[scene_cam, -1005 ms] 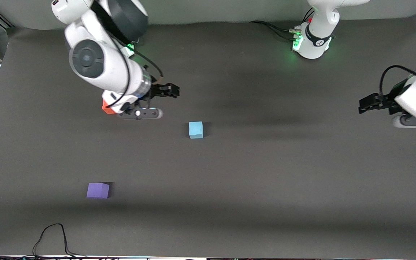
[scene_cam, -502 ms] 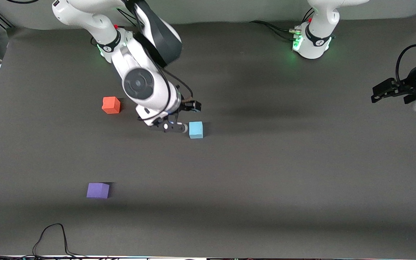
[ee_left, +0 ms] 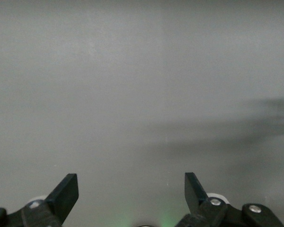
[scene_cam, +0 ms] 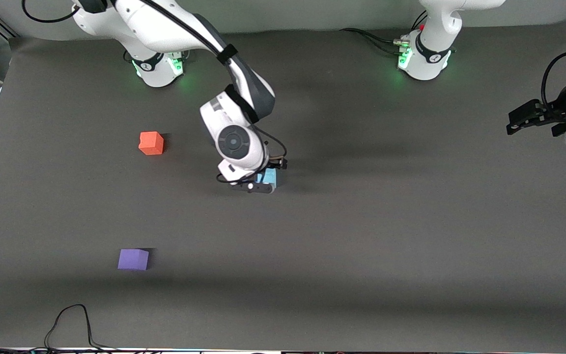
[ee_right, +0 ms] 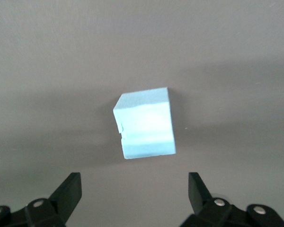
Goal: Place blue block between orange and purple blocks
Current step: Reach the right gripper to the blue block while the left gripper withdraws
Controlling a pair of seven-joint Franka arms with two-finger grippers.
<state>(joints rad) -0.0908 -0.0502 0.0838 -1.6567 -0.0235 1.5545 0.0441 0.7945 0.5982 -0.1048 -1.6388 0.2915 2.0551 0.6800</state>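
The right gripper grips the blue block's two opposite sides next, to set the blue block (scene_cam: 268,177) between the orange and purple blocks.
The blue block (scene_cam: 268,177) lies mid-table, partly covered by my right arm's hand; the right wrist view shows it whole (ee_right: 145,124) on the mat. My right gripper (ee_right: 134,191) hangs over it, open and empty, in the front view (scene_cam: 269,173) just above the cube. The orange block (scene_cam: 151,143) sits toward the right arm's end. The purple block (scene_cam: 133,259) lies nearer the front camera than the orange one. My left gripper (scene_cam: 521,118) waits open and empty over the left arm's end of the table, and its wrist view (ee_left: 131,191) shows only bare mat.
A black cable (scene_cam: 71,322) loops on the mat at the edge nearest the front camera, near the purple block. The arm bases (scene_cam: 423,54) stand along the edge farthest from that camera.
My right arm has swung from over the orange block toward the left arm's end and come down over the blue block. My left gripper has drifted a little outward. The blocks have not moved.
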